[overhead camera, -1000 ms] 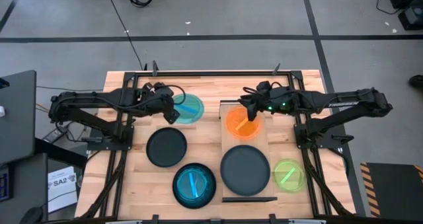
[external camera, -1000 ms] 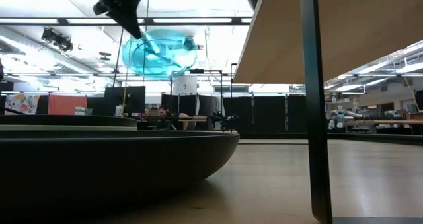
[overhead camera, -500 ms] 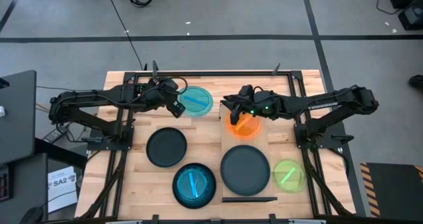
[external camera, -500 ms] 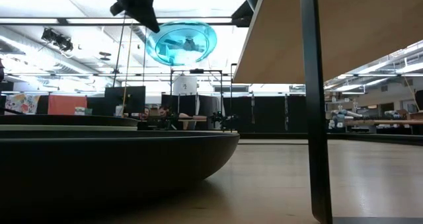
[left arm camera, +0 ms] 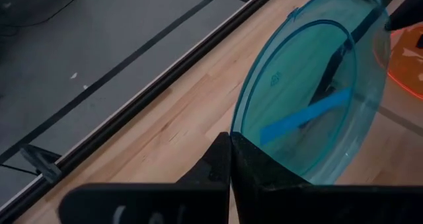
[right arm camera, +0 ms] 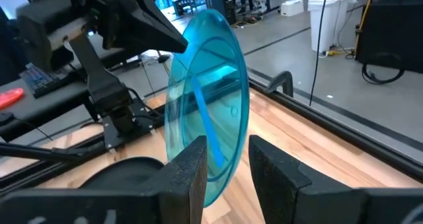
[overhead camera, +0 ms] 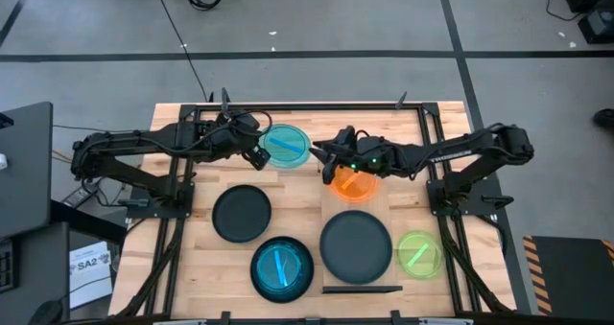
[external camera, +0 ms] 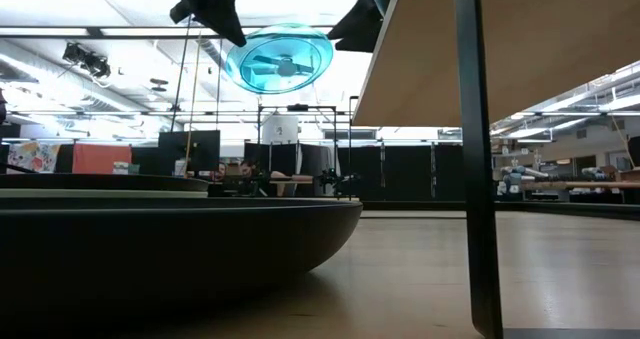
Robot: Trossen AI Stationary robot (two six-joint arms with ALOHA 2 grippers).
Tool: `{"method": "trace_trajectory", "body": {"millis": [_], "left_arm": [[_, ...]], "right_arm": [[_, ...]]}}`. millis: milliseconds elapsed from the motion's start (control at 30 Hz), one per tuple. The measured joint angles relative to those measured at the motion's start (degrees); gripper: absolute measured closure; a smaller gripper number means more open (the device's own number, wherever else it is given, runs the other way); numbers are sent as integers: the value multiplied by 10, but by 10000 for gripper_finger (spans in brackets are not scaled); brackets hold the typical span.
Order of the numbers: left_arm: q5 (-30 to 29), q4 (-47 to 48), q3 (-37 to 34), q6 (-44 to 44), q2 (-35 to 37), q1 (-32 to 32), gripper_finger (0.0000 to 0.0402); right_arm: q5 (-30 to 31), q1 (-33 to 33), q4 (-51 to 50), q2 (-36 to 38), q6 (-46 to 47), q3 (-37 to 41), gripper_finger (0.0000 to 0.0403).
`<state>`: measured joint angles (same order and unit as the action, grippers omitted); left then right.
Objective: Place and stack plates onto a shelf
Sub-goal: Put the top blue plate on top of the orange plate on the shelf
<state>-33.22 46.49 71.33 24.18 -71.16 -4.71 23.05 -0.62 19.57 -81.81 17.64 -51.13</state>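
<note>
Next, my right gripper grabs the teal-blue plate by its rim (overhead camera: pixel 307 145) to stack it over the orange plate (overhead camera: pixel 353 184) on the shelf.
My left gripper (overhead camera: pixel 260 156) is shut on a translucent teal-blue plate (overhead camera: pixel 286 146) and holds it tilted, above the table's far middle. My right gripper (overhead camera: pixel 322 155) stands open at the plate's opposite edge. In the right wrist view the plate's rim (right arm camera: pixel 218 174) lies between its two fingers (right arm camera: pixel 188 178). An orange plate (overhead camera: pixel 353 184) and a black plate (overhead camera: pixel 355 246) lie on the pale wood shelf (overhead camera: pixel 381 202). Another black plate (overhead camera: pixel 242 213), a second teal plate on a black one (overhead camera: pixel 282 267) and a lime-green plate (overhead camera: pixel 419 252) lie on the tabletop. My left gripper pinches the teal plate's rim (left arm camera: pixel 242 137) between its two fingers, coming from the table's left and slanting down. The plate is lifted clear of the table and juts out tilted beyond the fingertips. My right gripper: I cannot tell whether its fingers touch the rim between them.
Dark frame rails (overhead camera: pixel 307 104) run along the table's far edge and sides. The shelf's dark post (external camera: pixel 478 159) stands close in the low view, with a black plate's rim (external camera: pixel 180 234) filling the near left.
My left gripper has carried the teal plate up and toward the table's right, tipping it flatter as seen from the low view. My right gripper has moved from over the orange plate toward the table's left and down, until its fingers stand at the teal plate's rim.
</note>
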Motion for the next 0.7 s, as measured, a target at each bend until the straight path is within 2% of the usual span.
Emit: {"method": "trace_trajectory", "body": {"millis": [367, 700], "left_arm": [[0, -8, 0, 0, 0, 0, 397], [2, -17, 0, 0, 0, 0, 397]], "right_arm": [[0, -13, 26, -25, -5, 0, 286], [-1, -22, 29, -25, -8, 0, 319]]}}
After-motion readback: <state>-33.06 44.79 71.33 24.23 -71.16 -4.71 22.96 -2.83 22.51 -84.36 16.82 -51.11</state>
